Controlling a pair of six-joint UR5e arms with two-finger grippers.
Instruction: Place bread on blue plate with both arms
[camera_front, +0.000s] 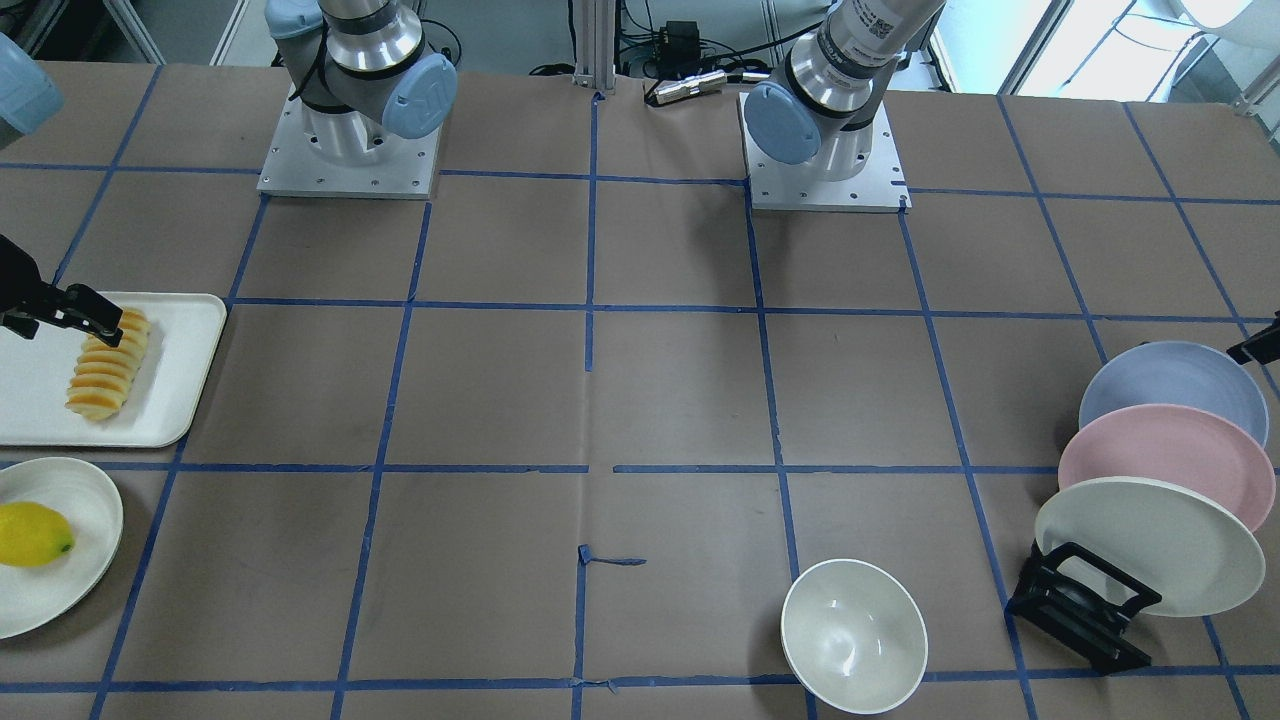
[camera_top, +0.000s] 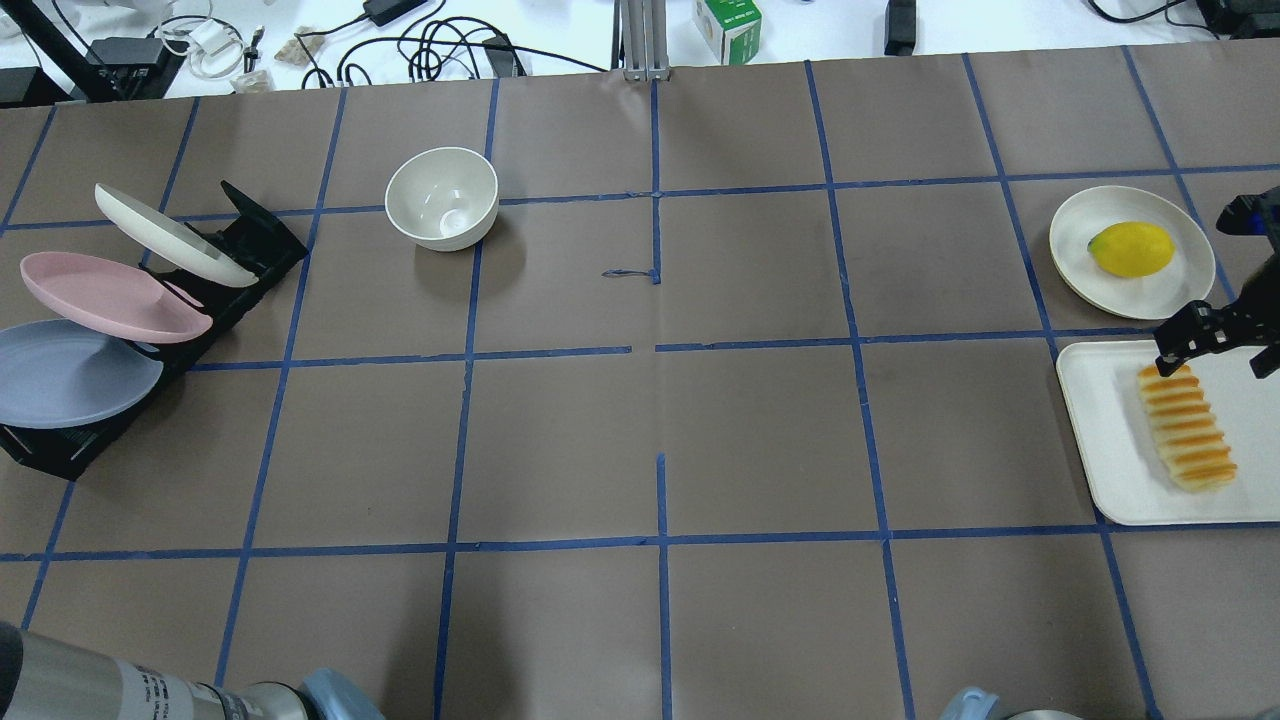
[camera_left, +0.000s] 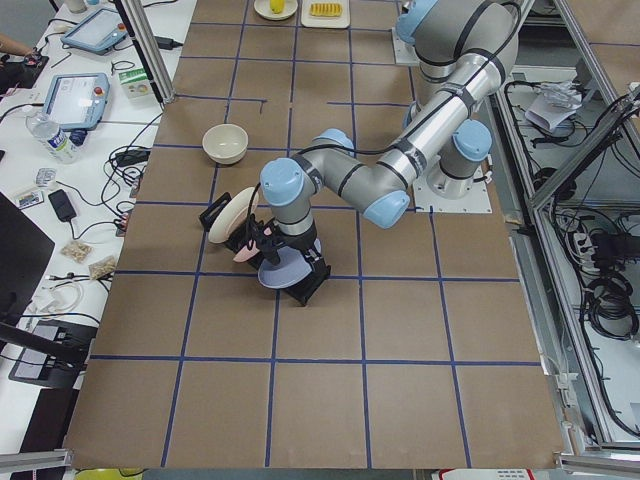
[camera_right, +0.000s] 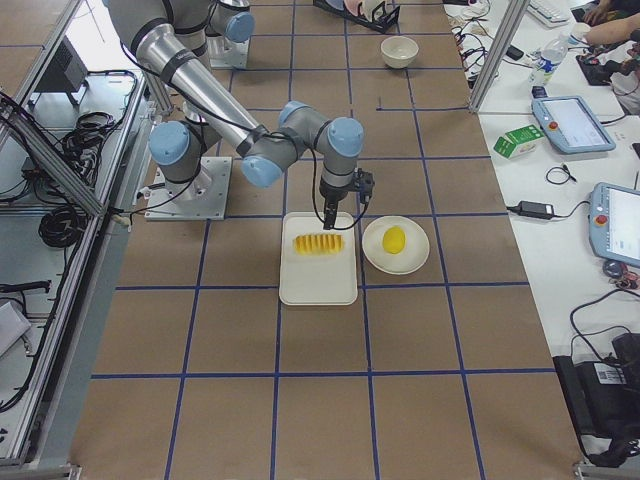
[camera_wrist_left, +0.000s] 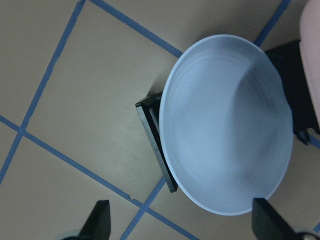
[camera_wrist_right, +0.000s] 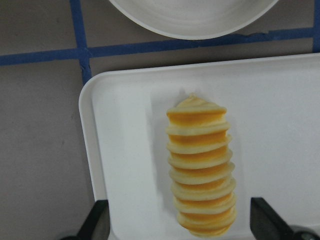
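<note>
The bread is long and narrow, with its tapered end (camera_front: 94, 409) reaching far out. My right gripper grabs the bread across its ridged middle (camera_front: 109, 367) next.
The bread (camera_front: 105, 365), a ridged yellow-orange loaf, lies on a white tray (camera_front: 180, 380) at the table's end; it also shows in the overhead view (camera_top: 1185, 425) and the right wrist view (camera_wrist_right: 200, 165). My right gripper (camera_wrist_right: 182, 222) is open and hovers over one end of the loaf, a finger on each side, not touching it (camera_top: 1225, 345). The blue plate (camera_wrist_left: 225, 125) leans in a black rack (camera_front: 1085, 605) at the other end (camera_top: 70, 375). My left gripper (camera_wrist_left: 182, 220) is open and empty just above the plate's rim.
A pink plate (camera_front: 1160, 470) and a cream plate (camera_front: 1150, 540) lean in the same rack beside the blue one. A white bowl (camera_top: 441, 198) stands alone. A lemon (camera_top: 1130, 248) lies on a small white plate next to the tray.
</note>
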